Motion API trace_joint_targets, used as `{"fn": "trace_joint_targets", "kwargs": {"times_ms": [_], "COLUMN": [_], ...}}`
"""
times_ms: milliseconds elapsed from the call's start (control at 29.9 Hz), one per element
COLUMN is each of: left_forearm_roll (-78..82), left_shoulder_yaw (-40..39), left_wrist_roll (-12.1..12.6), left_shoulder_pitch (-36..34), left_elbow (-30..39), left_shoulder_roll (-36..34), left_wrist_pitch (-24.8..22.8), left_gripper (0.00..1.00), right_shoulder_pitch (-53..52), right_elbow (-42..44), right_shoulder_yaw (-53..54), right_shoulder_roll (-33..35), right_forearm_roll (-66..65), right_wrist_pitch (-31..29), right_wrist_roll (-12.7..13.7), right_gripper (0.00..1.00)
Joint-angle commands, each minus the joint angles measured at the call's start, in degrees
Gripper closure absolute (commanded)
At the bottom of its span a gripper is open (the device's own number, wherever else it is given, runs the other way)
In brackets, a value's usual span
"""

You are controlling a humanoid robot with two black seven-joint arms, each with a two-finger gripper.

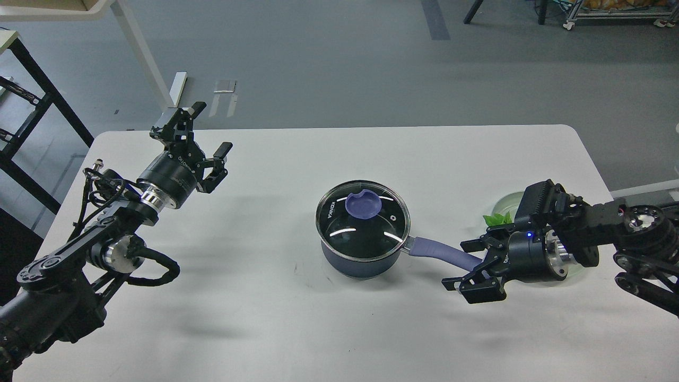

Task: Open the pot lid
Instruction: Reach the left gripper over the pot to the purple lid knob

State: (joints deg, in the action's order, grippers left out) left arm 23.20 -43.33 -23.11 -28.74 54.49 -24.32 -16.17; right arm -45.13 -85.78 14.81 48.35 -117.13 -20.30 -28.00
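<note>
The robot's right gripper should next grab the pot by its purple handle's end (468,261), to hold the pot (360,260) steady while its lid opens.
A dark blue pot (360,260) stands in the middle of the white table (329,154). A glass lid (363,220) with a purple knob (363,205) sits closed on it. The pot's purple handle (437,250) points right. My right gripper (467,266) is open, low over the table, with its fingers on either side of the handle's far end. My left gripper (206,132) is open and empty, raised above the table's far left, well away from the pot.
A pale green plate (506,201) lies at the right, mostly hidden behind my right arm, with green leaves (496,219) showing. A black rack (26,101) stands left of the table. The table's right edge is close to my right arm.
</note>
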Motion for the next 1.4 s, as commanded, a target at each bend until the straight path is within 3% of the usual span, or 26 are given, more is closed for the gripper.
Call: {"fn": "trace_joint_targets", "kwargs": {"times_ms": [0,334,602,802,936,1003,1103,1237,1370], "left_forearm_roll": [0.0,0.0,0.7,5.17,24.11,38.34,58.74,76.35,85.49], "left_shoulder_yaw": [0.0,0.0,0.0,3.07,5.09,5.79,7.37,13.86,28.7], "left_wrist_roll": [0.0,0.09,0.0,-0.09,-1.22,-4.64,-4.89,-4.89,-4.89], "left_shoulder_pitch": [0.0,0.09,0.01,-0.52,-2.8,-5.0,-8.86,-15.18,-23.62], "left_elbow": [0.0,1.58,1.67,5.09,10.09,13.34,17.48,20.21,19.34], "left_shoulder_roll": [-0.03,-0.12,-0.38,-3.01,-5.74,-6.09,-5.92,-4.6,-3.29], "left_wrist_pitch": [0.0,0.09,-0.52,-0.7,-0.79,-0.71,0.26,6.22,16.76], "left_gripper": [0.01,0.01,0.01,0.01,0.01,0.01,0.01,0.01,0.01], "right_shoulder_pitch": [-0.49,-0.84,-0.84,-1.02,-1.1,-1.1,-1.1,-1.02,-1.1], "right_elbow": [0.0,-0.09,-0.09,-0.09,-0.09,-0.09,-0.09,-0.09,-0.09], "right_shoulder_yaw": [-0.13,-0.22,-0.22,-0.22,-0.22,-0.22,-0.22,-0.22,-0.22], "right_shoulder_roll": [-0.01,0.25,0.43,0.43,0.34,0.25,0.08,0.07,0.16], "right_forearm_roll": [-0.12,-0.21,-0.29,-0.29,-0.29,-0.29,-0.29,-0.38,-0.38], "right_wrist_pitch": [0.0,0.0,0.0,0.0,0.09,0.0,0.0,0.0,0.09], "right_wrist_roll": [0.0,0.0,0.0,0.0,0.0,0.0,0.0,0.0,0.0], "right_gripper": [0.13,0.57,0.66,0.67,0.67,0.67,0.67,0.66,0.66]}}
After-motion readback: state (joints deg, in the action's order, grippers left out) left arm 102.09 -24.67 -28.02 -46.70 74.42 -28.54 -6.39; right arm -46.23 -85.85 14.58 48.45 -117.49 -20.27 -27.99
